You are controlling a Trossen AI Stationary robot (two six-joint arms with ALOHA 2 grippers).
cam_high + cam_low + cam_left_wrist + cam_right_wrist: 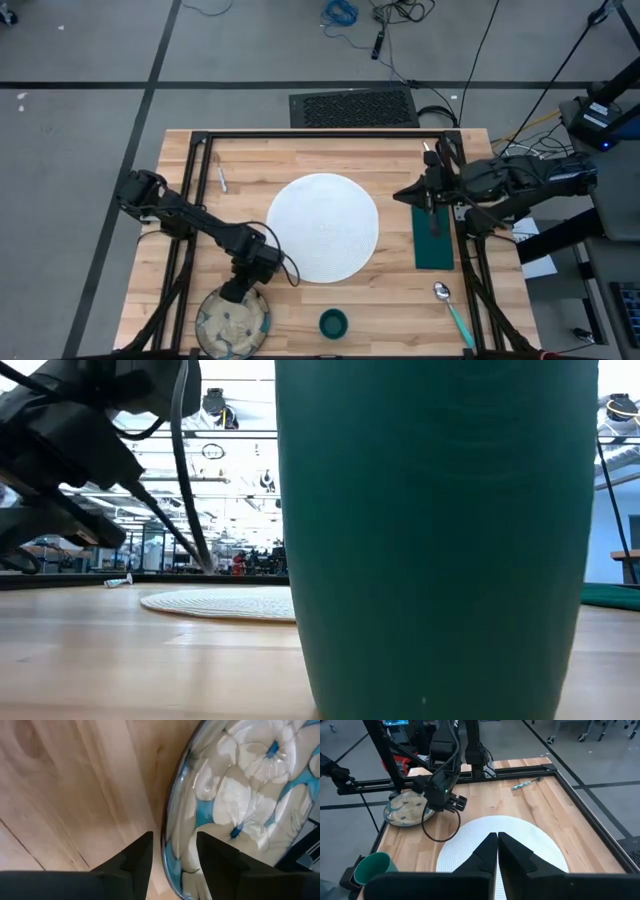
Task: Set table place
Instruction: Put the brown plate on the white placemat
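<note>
My left gripper is to grab the brown plate by its rim (165, 837) next. Then it can set the plate on the white placemat.
The brown plate, with its beige-blue pattern (232, 322), stands at the table's near left corner. My left gripper (241, 290) is open, pointing down over the brown plate's far rim (165, 840), with one finger outside (140, 857) and one inside (215, 857). The white placemat (322, 228) lies mid-table. My right gripper (405, 194) is shut, level, over the far end of the dark green napkin (433, 250), pointing toward the placemat. A slim knife (437, 222) lies along the napkin below it. The green cup (333, 323), the teal-handled spoon (450, 305) and the fork (222, 178) lie apart. My left gripper touches nothing that shows: its fingers stand on either side of the brown plate's rim with a gap. My right gripper is shut high above the napkin, and it touches nothing.
The cup fills the low view (430, 540), with the placemat (220, 603) behind it. The black frame (320, 133) runs along the table's edges. Bare wood lies between the placemat and the fork, and between the brown plate and the cup.
</note>
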